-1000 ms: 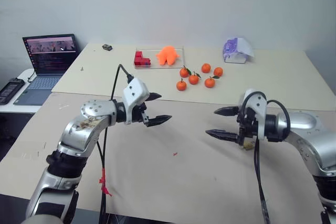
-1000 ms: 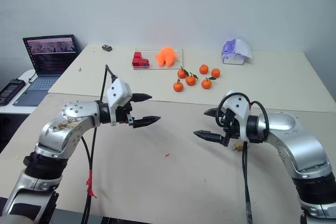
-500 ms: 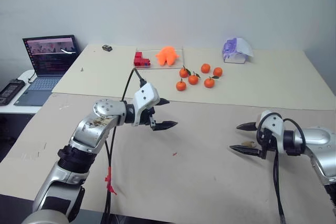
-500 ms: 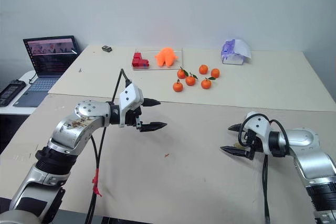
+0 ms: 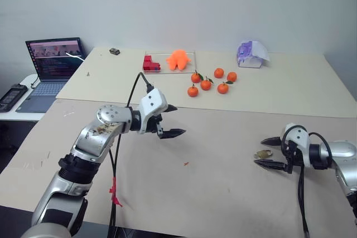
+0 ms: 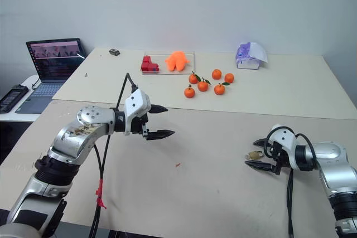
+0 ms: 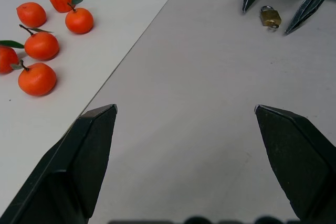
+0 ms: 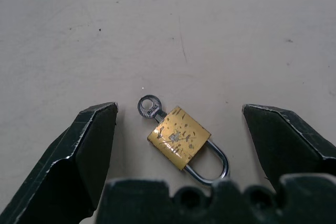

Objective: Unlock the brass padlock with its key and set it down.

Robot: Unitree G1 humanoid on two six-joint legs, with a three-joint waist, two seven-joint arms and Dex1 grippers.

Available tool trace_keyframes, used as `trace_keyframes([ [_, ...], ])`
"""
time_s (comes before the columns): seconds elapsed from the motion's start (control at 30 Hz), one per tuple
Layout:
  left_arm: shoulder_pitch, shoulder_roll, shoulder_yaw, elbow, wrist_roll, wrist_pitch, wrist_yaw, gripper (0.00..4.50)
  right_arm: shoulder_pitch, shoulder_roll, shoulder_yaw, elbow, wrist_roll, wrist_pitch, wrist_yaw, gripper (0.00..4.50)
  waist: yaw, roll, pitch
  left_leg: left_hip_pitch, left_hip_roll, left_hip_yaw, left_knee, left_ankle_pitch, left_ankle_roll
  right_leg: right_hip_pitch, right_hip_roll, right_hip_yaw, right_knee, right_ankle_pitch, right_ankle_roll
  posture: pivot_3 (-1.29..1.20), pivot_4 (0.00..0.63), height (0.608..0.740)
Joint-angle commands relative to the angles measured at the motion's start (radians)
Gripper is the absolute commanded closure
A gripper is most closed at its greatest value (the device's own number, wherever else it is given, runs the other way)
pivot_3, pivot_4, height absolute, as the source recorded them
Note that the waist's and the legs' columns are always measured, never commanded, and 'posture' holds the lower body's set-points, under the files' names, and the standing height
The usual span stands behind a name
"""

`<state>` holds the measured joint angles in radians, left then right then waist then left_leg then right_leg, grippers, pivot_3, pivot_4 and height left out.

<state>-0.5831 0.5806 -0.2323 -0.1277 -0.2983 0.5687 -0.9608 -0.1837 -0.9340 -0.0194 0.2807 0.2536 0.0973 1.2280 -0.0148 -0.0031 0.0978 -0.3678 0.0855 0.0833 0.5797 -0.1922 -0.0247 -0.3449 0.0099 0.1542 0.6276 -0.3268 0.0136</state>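
My right gripper has both fingers low beside the brass padlock body (image 5: 263, 154) (image 8: 179, 137), near the table, so it needs to close on the padlock body.
The brass padlock (image 8: 179, 137) lies flat on the tan table at the right, its silvery shackle (image 8: 215, 161) on one end. The key (image 8: 148, 106) sticks out of the other end, showing its small round head. My right gripper (image 8: 179, 107) is open just above the table, one finger on each side of the padlock (image 5: 263, 154), touching neither it nor the key. My left gripper (image 5: 180, 119) hangs open and empty over the table's middle left, pointing toward the padlock (image 7: 270, 17) from well away.
Several small oranges (image 5: 212, 82) sit on the far table sheet, behind them a clear tray (image 5: 189, 54) with red blocks (image 5: 149, 63) and an orange toy (image 5: 178, 58). A white and purple object (image 5: 252, 53) stands far right, a laptop (image 5: 53, 62) at the far left.
My right gripper has moved right and down to the table, and the padlock now shows between its open fingers. The left gripper has moved slightly right and toward the front.
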Motion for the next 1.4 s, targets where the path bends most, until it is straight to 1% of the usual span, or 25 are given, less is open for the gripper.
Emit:
trace_keyframes([
  [0.03,-0.013,0.011,0.015,-0.036,0.003,0.001,-0.002,0.01,0.013,-0.022,-0.036,-0.009,0.002,-0.024,0.017,0.0,0.001,0.0,0.0,0.0,0.0,0.0,0.0,0.0,0.0,0.0,0.0,0.0,0.0,0.0,0.0,0.0,0.15,0.723],
  [0.2,-0.023,0.008,0.009,-0.031,0.006,0.003,-0.002,0.01,0.024,-0.015,-0.038,-0.016,-0.005,-0.029,0.009,0.0,0.0,0.0,0.0,0.0,0.0,0.0,0.0,0.0,0.0,0.005,0.0,0.0,-0.001,0.0,0.0,0.0,0.15,0.723],
  [0.33,-0.029,0.005,0.008,-0.031,0.006,0.006,-0.002,0.0,0.029,-0.011,-0.04,-0.02,-0.008,-0.033,0.001,1.06,0.0,0.0,0.0,0.006,0.0,0.0,0.0,-0.001,0.001,0.009,0.0,0.0,-0.002,-0.001,0.0,0.0,0.15,0.723],
  [0.37,-0.028,0.006,0.008,-0.033,0.006,0.008,-0.002,0.0,0.032,-0.01,-0.041,-0.022,-0.007,-0.032,-0.001,1.39,0.0,0.0,0.0,0.007,0.0,0.0,0.0,-0.001,0.001,0.009,0.0,0.0,-0.002,-0.001,0.0,0.0,0.15,0.723],
  [0.4,-0.029,0.006,0.007,-0.032,0.007,0.007,-0.003,0.0,0.033,-0.008,-0.042,-0.024,-0.007,-0.031,-0.004,1.88,0.0,0.0,0.0,0.008,0.0,0.0,0.0,-0.001,0.001,0.01,0.0,0.0,-0.002,-0.001,0.0,0.0,0.15,0.723],
  [0.43,-0.029,0.006,0.007,-0.031,0.007,0.008,-0.002,0.0,0.035,-0.007,-0.042,-0.026,-0.006,-0.029,-0.006,2.22,0.0,0.0,0.0,0.008,0.0,-0.001,0.0,-0.001,0.001,0.01,0.0,0.0,-0.002,-0.001,0.0,0.0,0.15,0.723],
  [0.47,-0.028,0.005,0.007,-0.032,0.007,0.009,-0.002,0.0,0.037,-0.005,-0.042,-0.029,-0.005,-0.027,-0.008,2.42,0.0,0.0,0.0,0.009,0.0,0.0,0.0,-0.001,0.001,0.01,0.0,0.0,-0.002,-0.001,-0.001,0.0,0.15,0.723],
  [0.53,-0.027,0.005,0.006,-0.033,0.007,0.011,-0.001,0.0,0.042,-0.002,-0.04,-0.037,-0.005,-0.023,-0.014,3.27,-0.001,0.0,0.0,0.009,0.0,0.0,0.0,-0.001,0.001,0.01,0.0,0.0,-0.002,-0.001,-0.001,0.0,0.15,0.723],
  [0.57,-0.026,0.004,0.006,-0.034,0.007,0.012,-0.001,0.0,0.045,-0.001,-0.041,-0.043,-0.005,-0.021,-0.016,3.55,-0.001,0.0,0.0,0.009,0.0,0.0,0.0,-0.001,0.001,0.01,0.0,0.0,-0.002,-0.001,-0.001,0.0,0.15,0.723],
  [0.73,-0.018,0.008,0.011,-0.039,0.005,0.018,-0.001,0.0,0.053,0.002,-0.05,-0.093,0.012,0.023,-0.035,3.59,-0.001,0.0,0.0,0.009,0.0,0.0,0.0,-0.001,0.001,0.01,0.0,0.0,-0.002,-0.001,-0.001,0.0,0.15,0.723],
  [0.87,-0.003,0.041,0.038,-0.021,0.006,0.012,-0.007,0.0,0.017,0.004,-0.041,-0.208,0.036,0.11,-0.054,3.59,-0.005,0.001,0.0,0.009,0.0,-0.001,-0.001,-0.001,0.001,0.01,0.0,0.0,-0.002,-0.001,-0.001,0.0,0.15,0.723],
  [1.07,0.045,0.116,0.074,0.001,0.023,-0.008,-0.005,0.0,-0.052,0.002,0.038,-0.377,0.0,0.225,-0.064,3.59,-0.007,0.001,0.0,0.01,0.0,-0.001,-0.003,-0.001,0.001,0.01,0.0,0.0,-0.001,-0.001,-0.001,0.0,0.15,0.723],
  [1.2,0.113,0.172,0.112,-0.02,0.021,-0.011,-0.008,0.0,-0.161,0.094,0.176,-0.499,-0.024,0.299,-0.083,3.59,-0.018,0.0,0.001,0.01,0.001,0.0,-0.004,-0.001,0.001,0.009,0.0,0.0,-0.001,-0.002,-0.001,0.0,0.15,0.723],
  [1.3,0.12,0.171,0.124,-0.033,0.016,-0.006,0.007,0.0,-0.214,0.158,0.244,-0.513,-0.046,0.315,-0.101,3.59,-0.019,-0.001,0.002,0.009,0.001,-0.001,-0.005,-0.001,0.001,0.008,0.0,-0.002,0.0,-0.002,-0.001,0.0,0.15,0.723],
  [1.4,0.144,0.165,0.141,-0.065,0.0,0.009,0.016,0.0,-0.263,0.212,0.282,-0.513,-0.055,0.333,-0.118,3.59,-0.011,-0.001,0.002,0.008,0.001,-0.001,-0.004,-0.001,0.001,0.007,-0.001,-0.003,-0.001,-0.002,-0.001,0.0,0.15,0.723],
])
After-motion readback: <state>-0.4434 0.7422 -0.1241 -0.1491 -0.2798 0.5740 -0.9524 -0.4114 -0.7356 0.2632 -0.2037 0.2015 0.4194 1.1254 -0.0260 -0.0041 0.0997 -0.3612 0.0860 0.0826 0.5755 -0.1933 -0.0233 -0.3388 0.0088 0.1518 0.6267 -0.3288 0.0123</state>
